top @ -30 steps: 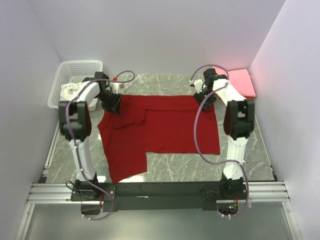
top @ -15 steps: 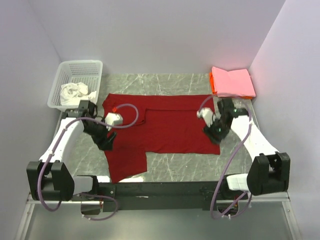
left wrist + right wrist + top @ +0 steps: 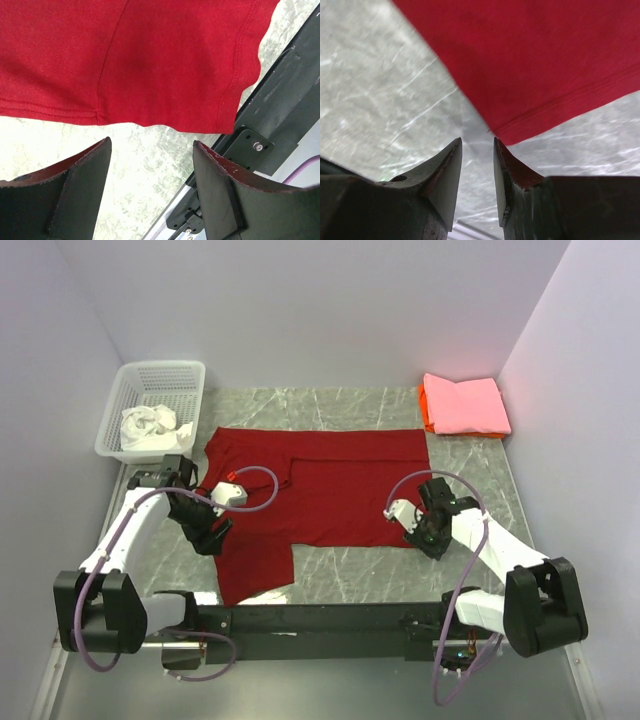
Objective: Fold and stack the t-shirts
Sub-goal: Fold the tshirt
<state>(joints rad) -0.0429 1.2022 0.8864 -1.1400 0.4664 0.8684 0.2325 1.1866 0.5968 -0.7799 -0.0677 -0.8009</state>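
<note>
The left gripper grabs the red t-shirt by its sleeve edge beside the seam, opposite the right gripper's corner, next, to fold it lengthwise.
A deep red t-shirt lies spread flat on the marble table. Its lower left part hangs down toward the near edge. My left gripper is open and empty, hovering beside the shirt's left edge. In the left wrist view the gripper hovers over bare table, just short of the shirt's hem. My right gripper sits at the shirt's near right corner. Its jaws stand narrowly apart, empty, just short of that corner. A folded pink shirt lies on an orange one at the back right.
A white lattice basket at the back left holds a crumpled white shirt. The black rail runs along the near table edge and also shows in the left wrist view. Walls close in on both sides.
Both arms have swung from the shirt's far corners back toward the near edge, beside its near corners. The red shirt has not visibly moved.
</note>
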